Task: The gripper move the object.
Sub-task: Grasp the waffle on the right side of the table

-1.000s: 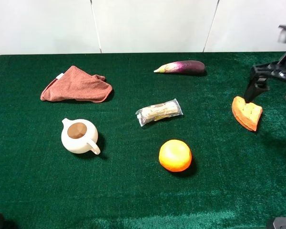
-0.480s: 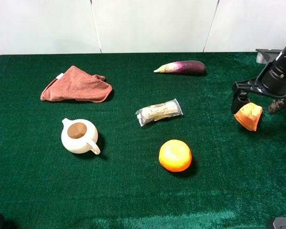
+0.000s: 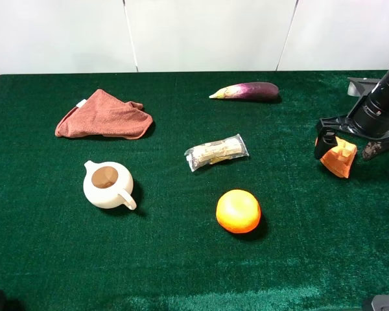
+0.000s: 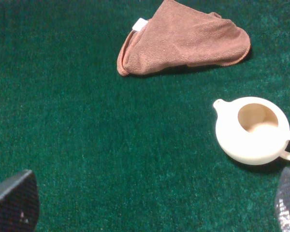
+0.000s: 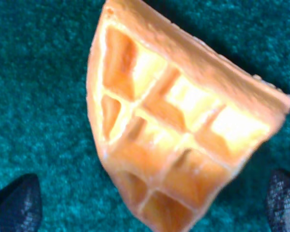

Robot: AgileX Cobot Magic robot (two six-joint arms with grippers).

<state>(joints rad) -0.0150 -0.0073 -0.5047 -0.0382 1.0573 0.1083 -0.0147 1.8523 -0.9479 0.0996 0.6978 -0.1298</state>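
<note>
My right gripper grips the waffle piece (image 5: 163, 205) by its two sides next, to move the waffle piece across the cloth (image 5: 43, 96).
The object, an orange wedge with a yellow grid top (image 3: 340, 161), lies on the green cloth at the far right. It fills the right wrist view (image 5: 174, 130). My right gripper (image 3: 349, 149) hangs right over it, open, with one black finger (image 3: 324, 146) at its left and the other (image 3: 375, 149) at its right. In the right wrist view the right gripper (image 5: 149, 212) straddles the wedge with fingertips wide apart. I cannot tell if a finger touches it. My left gripper (image 4: 152, 208) is open and empty above bare cloth, near the teapot.
A white teapot (image 3: 107, 184) (image 4: 253, 129) stands at the left, with a folded brown cloth (image 3: 104, 115) (image 4: 183, 38) behind it. A wrapped snack (image 3: 216, 152) lies mid-table, a round orange (image 3: 238, 210) in front of it, an eggplant (image 3: 249, 91) at the back.
My right gripper has come down and moved left, from behind the wedge to astride it. The wedge now shows partly covered by the fingers. Nothing else has moved.
</note>
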